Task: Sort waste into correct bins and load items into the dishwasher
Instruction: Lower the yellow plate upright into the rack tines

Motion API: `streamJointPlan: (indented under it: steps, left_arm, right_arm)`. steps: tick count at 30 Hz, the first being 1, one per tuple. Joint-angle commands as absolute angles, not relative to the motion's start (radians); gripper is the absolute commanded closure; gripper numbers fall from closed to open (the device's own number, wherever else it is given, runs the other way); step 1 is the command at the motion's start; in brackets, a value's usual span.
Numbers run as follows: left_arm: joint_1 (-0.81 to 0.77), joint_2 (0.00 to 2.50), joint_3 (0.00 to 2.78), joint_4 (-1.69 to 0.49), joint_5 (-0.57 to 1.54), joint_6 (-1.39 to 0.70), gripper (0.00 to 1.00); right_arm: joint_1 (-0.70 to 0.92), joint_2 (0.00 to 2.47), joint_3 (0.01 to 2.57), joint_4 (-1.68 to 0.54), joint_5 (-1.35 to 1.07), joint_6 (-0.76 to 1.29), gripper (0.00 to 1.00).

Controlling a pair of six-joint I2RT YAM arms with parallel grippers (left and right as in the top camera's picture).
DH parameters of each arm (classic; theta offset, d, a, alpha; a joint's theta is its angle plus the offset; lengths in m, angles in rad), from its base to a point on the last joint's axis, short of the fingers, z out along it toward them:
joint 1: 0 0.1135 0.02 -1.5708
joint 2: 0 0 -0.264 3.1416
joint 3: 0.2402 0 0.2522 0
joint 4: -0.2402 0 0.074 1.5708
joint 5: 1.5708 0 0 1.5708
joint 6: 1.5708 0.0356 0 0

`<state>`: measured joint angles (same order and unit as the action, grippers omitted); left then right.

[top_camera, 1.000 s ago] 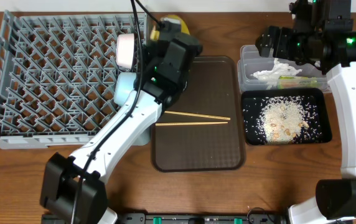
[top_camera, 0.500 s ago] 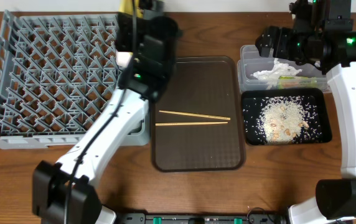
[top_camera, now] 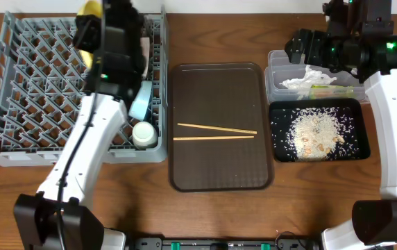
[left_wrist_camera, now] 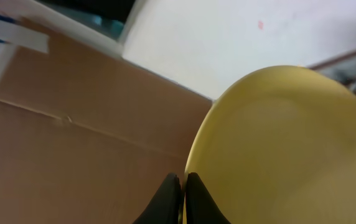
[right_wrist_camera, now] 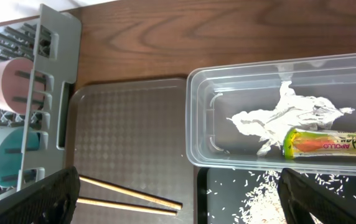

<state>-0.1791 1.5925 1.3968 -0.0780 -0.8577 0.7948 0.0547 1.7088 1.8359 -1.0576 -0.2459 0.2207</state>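
The yellow-green plate (top_camera: 89, 8) is still held too high over the rack (top_camera: 63, 17), so my left gripper next lowers the plate about 10 cm into the rack's wires before letting go.
My left gripper (left_wrist_camera: 183, 186) is shut on the rim of the yellow-green plate (left_wrist_camera: 277, 143), held edge-up over the back of the grey dishwasher rack (top_camera: 46, 154); overhead, only the plate's (top_camera: 89, 8) edge shows past the arm. A light-blue bowl (top_camera: 141, 101), a white cup (top_camera: 144, 133) and a pale bowl (right_wrist_camera: 7, 84) stand along the rack's right side. Two chopsticks (top_camera: 216, 132) lie on the brown tray (top_camera: 219, 167). My right gripper (right_wrist_camera: 184, 199) hangs open above the clear tub (right_wrist_camera: 196, 118), which holds tissue (right_wrist_camera: 284, 118) and the wrapper (right_wrist_camera: 330, 143). Rice (top_camera: 313, 132) covers the black tray (top_camera: 278, 111).
The brown tray lies between the rack and the two bins. The clear tub (top_camera: 275, 69) sits directly behind the black tray at the right. Bare wooden table (top_camera: 309, 201) lies in front of the trays.
My left arm has swung left with the plate, from the brown tray's back-left corner to over the rack's back, uncovering the light-blue bowl and white cup. The right arm has not moved.
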Motion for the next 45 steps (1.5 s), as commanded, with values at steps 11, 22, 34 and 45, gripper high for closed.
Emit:
streamJointPlan:
  steps: [11,22,34,45]
  left_arm:
    - [-0.139,1.599,1.399,-0.134,-0.669,0.811,0.93]
    - [-0.139,1.652,1.398,-0.149,-0.669,0.811,0.93]
    - [-0.105,1.668,1.398,-0.176,-0.669,0.807,0.93]
    - [-0.101,1.691,1.398,-0.203,-0.664,0.784,0.92]
  right_arm:
    - [0.059,1.715,1.836,-1.059,-0.243,0.228,0.01]
    - [0.059,1.715,1.836,-1.058,-0.243,0.228,0.01]
    - [0.059,1.715,1.836,-1.058,-0.243,0.228,0.01]
    - [0.059,1.715,1.836,-1.059,-0.243,0.228,0.01]
